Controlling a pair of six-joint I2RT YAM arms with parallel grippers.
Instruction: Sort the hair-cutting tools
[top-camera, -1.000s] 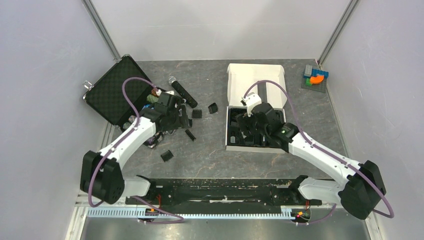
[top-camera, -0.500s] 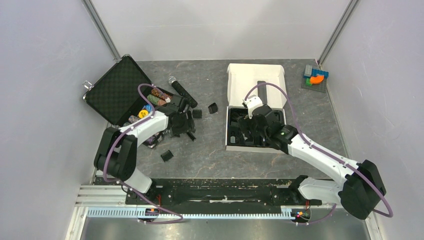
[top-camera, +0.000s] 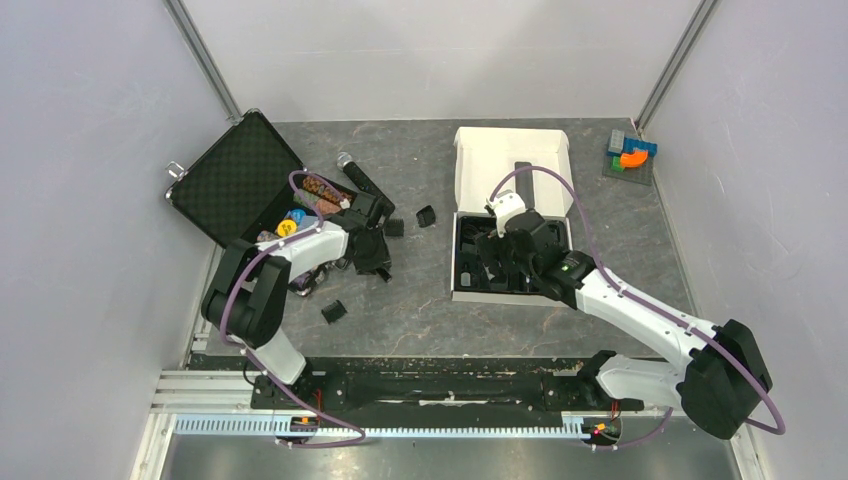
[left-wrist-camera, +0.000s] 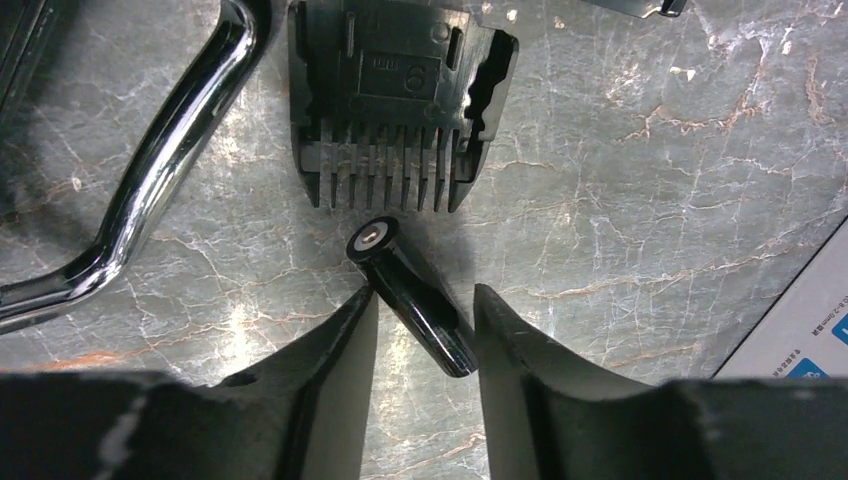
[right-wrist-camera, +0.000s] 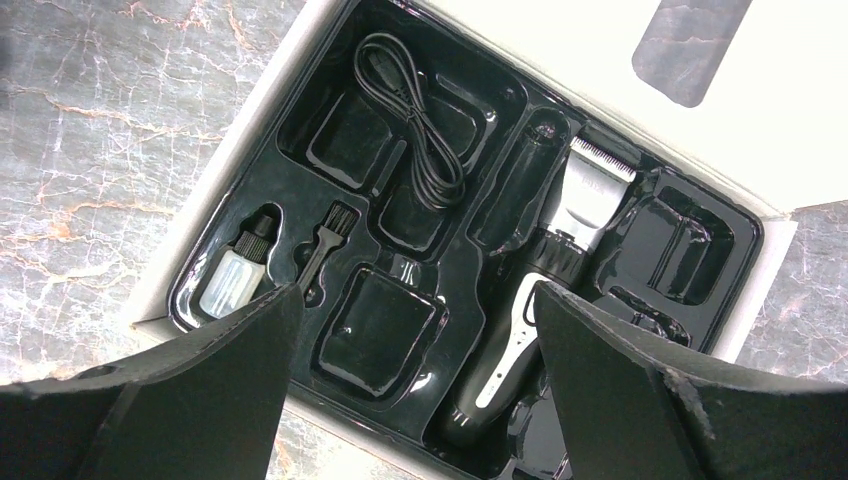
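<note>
Next, my right gripper reaches the black cylinder and grabs its sides near its silver-ringed end, leaving the cylinder's other end free for the tray.
A small black cylinder with a silver-ringed end (left-wrist-camera: 412, 300) lies slantwise on the table. My left gripper (left-wrist-camera: 425, 292) is closing on it, one finger at each side. Just beyond it lies a black comb attachment (left-wrist-camera: 400, 100), teeth towards me. From above, my left gripper (top-camera: 372, 245) is low beside the open case. Other comb attachments (top-camera: 394, 227) (top-camera: 426, 215) (top-camera: 333, 311) lie loose around it. My right gripper (right-wrist-camera: 415, 295) hangs open and empty over the black tray (right-wrist-camera: 380, 325). The silver-and-black clipper (right-wrist-camera: 545, 290) rests in the tray.
A chrome handle (left-wrist-camera: 170, 150) curves left of the comb. The tray also holds a coiled cord (right-wrist-camera: 415, 120), an oil bottle (right-wrist-camera: 235, 275) and a small brush (right-wrist-camera: 325, 245). The microphone (top-camera: 360, 185), open black case (top-camera: 235, 180) with poker chips (top-camera: 320, 190), white box lid (top-camera: 510, 160) and coloured blocks (top-camera: 632, 152) lie further back.
My left arm has dropped low by the case and its jaws have narrowed from wide open around the black cylinder. The right arm has shifted only slightly over the tray.
</note>
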